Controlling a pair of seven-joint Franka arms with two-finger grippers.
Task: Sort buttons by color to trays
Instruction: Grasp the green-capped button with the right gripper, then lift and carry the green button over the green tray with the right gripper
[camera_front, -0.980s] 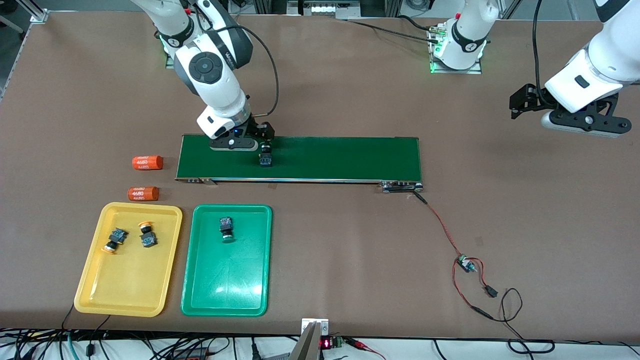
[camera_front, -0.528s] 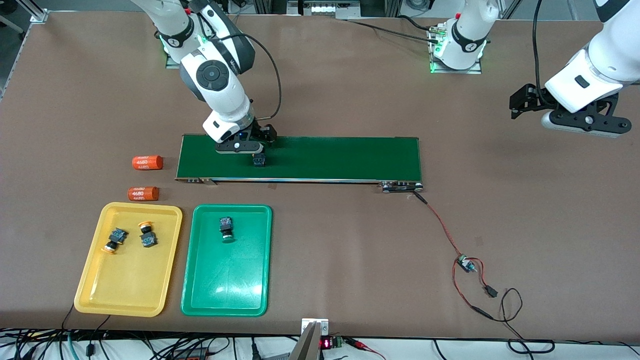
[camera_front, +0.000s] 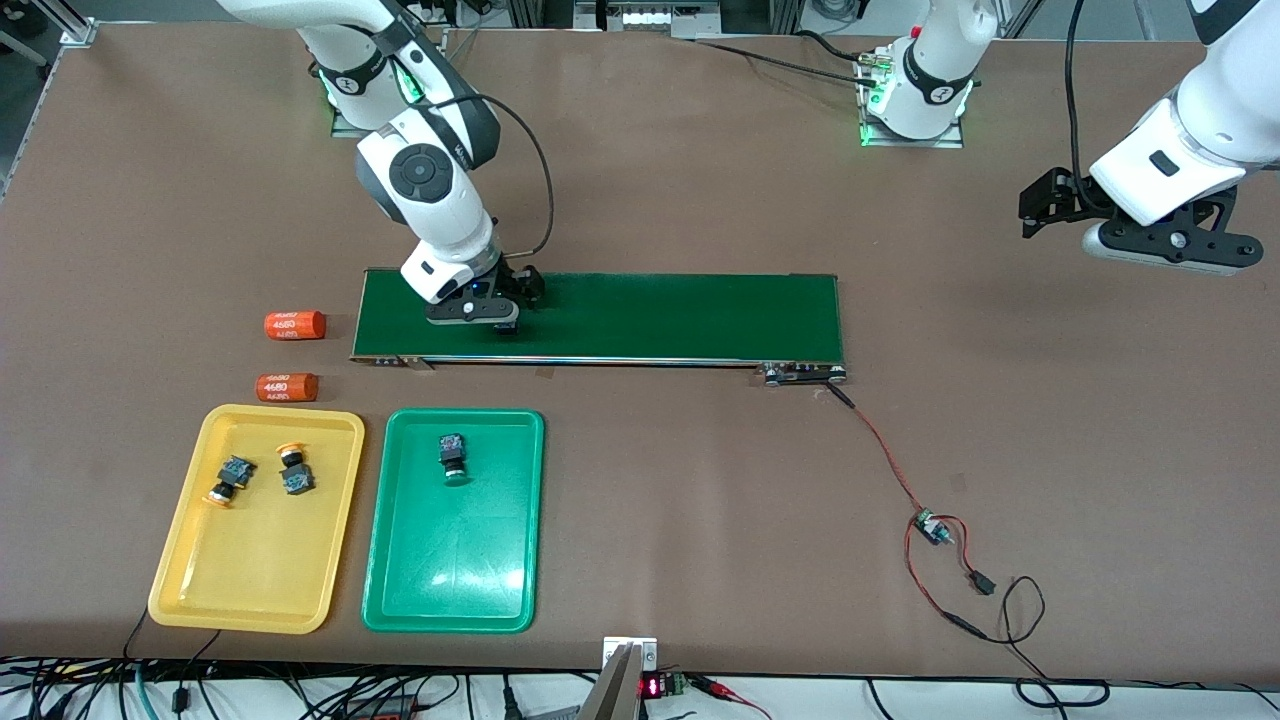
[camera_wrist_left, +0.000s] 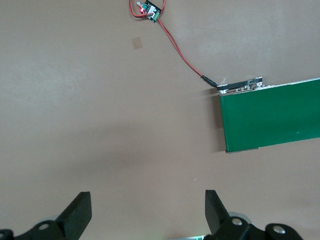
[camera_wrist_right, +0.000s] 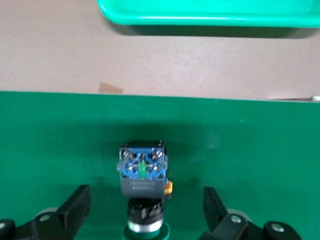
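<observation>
The robot's right gripper isn't ready to close on the blue switch body (camera_wrist_right: 143, 165) on the green belt (camera_wrist_right: 240, 145) yet: its fingers stop short and would miss now, so it needs to first go about 3 cm outward, toward the green tray, and about 1 cm lower.
A green-capped button (camera_wrist_right: 142, 172) lies on its side on the dark-green belt (camera_front: 680, 315), cap toward the bottom of the right wrist view. My right gripper (camera_wrist_right: 146, 200) is low over it and open, one finger on each side and neither touching it. In the front view this gripper (camera_front: 505, 312) covers the button. The yellow tray (camera_front: 250, 575) holds two yellow buttons (camera_front: 228, 480) (camera_front: 294, 470). The green tray (camera_front: 450, 580) holds one green button (camera_front: 453, 458). My left gripper (camera_front: 1040, 205) waits open above bare table at the left arm's end, with nothing between its fingers (camera_wrist_left: 80, 207).
Two orange cylinders (camera_front: 294, 325) (camera_front: 287, 387) lie beside the belt's end, toward the right arm's end of the table. A red wire runs from the belt's other end to a small board (camera_front: 932, 527). The green tray's rim (camera_wrist_right: 210, 12) shows near the belt.
The button has ridden along the belt toward the right arm's end. My right gripper followed it and came down over it, still open. The left arm has not moved.
</observation>
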